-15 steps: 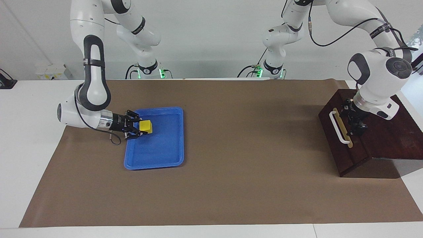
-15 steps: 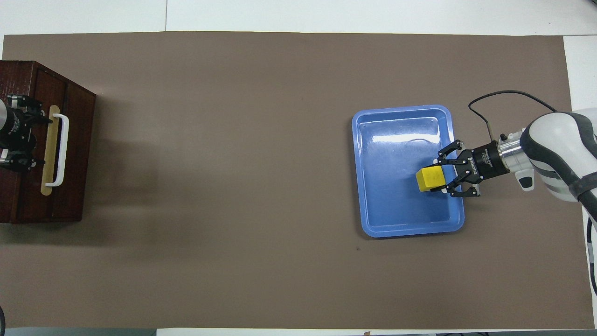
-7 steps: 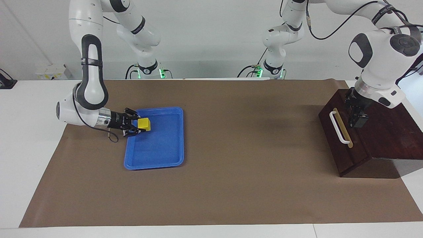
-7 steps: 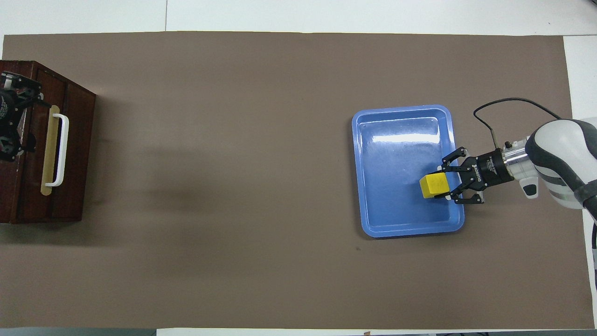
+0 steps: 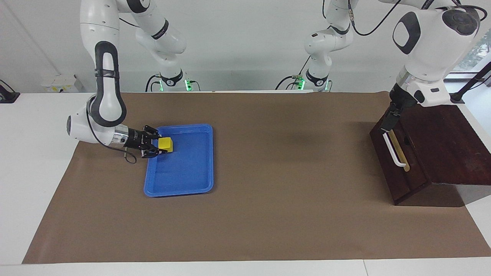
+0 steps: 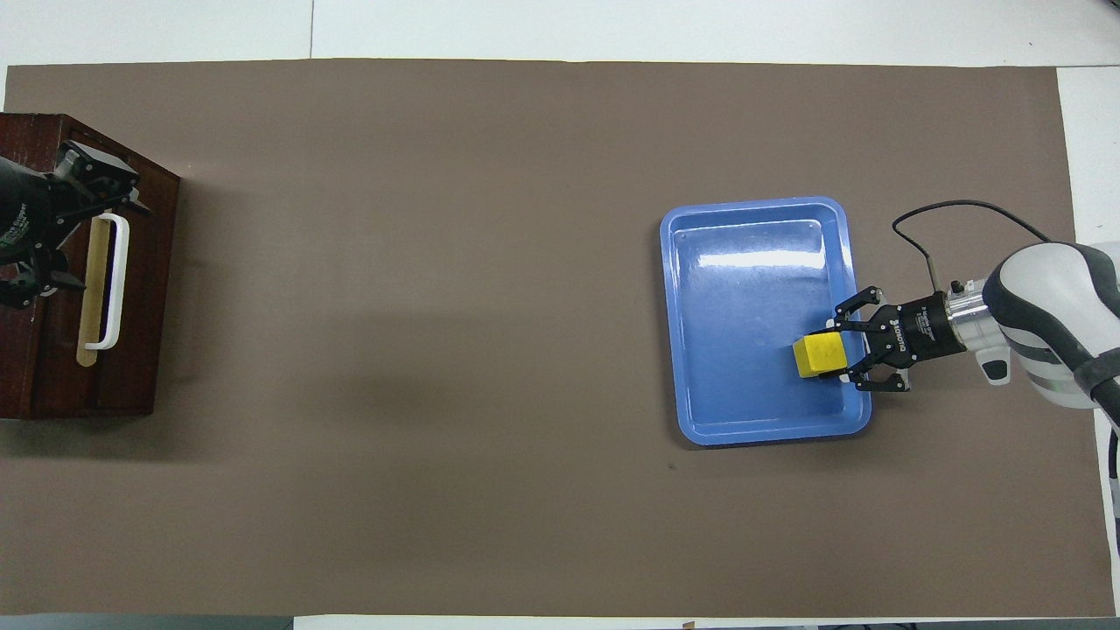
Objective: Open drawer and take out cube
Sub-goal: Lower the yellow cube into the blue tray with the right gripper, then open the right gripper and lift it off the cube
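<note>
The yellow cube [image 6: 820, 355] sits low inside the rim of the blue tray and would stand, so it is time for my right gripper to release the cube now.
The yellow cube [image 5: 165, 144] [image 6: 820, 355] is in my right gripper [image 5: 158, 147] [image 6: 842, 353], which is shut on it. The gripper holds the cube low over the blue tray [image 5: 178, 191] [image 6: 752, 203], at the tray's rim toward the right arm's end of the table. The dark wooden drawer [image 5: 401, 172] [image 6: 136, 297] with its white bar handle [image 5: 392, 148] [image 6: 118, 280] is shut, in the box at the left arm's end. My left gripper [image 5: 386, 124] [image 6: 101, 245] is open and empty, raised over the box's top edge, above one end of the handle.
The brown mat [image 5: 291, 184] covers the table between the tray and the wooden box [image 5: 452, 145]. White table edge runs around the mat.
My right gripper drew back with the cube toward the right arm's end of the tray. My left gripper rose from the box's top and tilted above the handle's end.
</note>
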`<state>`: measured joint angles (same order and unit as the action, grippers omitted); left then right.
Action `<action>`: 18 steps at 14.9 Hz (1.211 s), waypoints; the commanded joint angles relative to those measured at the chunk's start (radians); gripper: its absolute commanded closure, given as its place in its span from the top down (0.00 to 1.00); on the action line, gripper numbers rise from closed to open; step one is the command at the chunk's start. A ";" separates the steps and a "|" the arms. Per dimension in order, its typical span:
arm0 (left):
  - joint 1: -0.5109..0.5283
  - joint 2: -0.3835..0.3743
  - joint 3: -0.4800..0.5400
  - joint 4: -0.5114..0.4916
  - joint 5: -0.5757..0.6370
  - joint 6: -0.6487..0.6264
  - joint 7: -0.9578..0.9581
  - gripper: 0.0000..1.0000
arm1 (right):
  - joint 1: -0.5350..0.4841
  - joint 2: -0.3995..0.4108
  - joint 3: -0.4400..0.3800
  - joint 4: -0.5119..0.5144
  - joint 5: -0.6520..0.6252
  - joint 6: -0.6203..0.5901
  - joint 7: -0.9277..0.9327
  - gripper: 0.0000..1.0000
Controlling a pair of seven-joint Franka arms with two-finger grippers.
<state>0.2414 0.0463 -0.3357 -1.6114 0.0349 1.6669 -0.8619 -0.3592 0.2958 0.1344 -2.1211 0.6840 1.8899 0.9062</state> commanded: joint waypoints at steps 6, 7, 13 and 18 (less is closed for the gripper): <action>-0.031 -0.069 0.010 -0.059 -0.046 -0.067 0.688 1.00 | -0.001 -0.035 0.011 -0.030 -0.008 0.026 0.028 1.00; -0.031 -0.072 0.010 -0.061 -0.044 -0.067 0.730 1.00 | 0.002 -0.038 0.011 -0.020 -0.008 0.026 0.046 1.00; -0.057 -0.069 0.009 -0.055 -0.046 -0.047 0.730 1.00 | 0.112 -0.118 0.024 0.145 -0.223 -0.048 0.040 1.00; -0.054 -0.072 0.009 -0.058 -0.044 -0.079 0.858 1.00 | 0.160 -0.156 0.025 0.355 -0.391 -0.179 -0.235 1.00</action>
<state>0.1899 0.0061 -0.3397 -1.6397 0.0076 1.6059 -0.0973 -0.1840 0.1204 0.1594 -1.8550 0.3669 1.7770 0.8060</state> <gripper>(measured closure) 0.000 0.000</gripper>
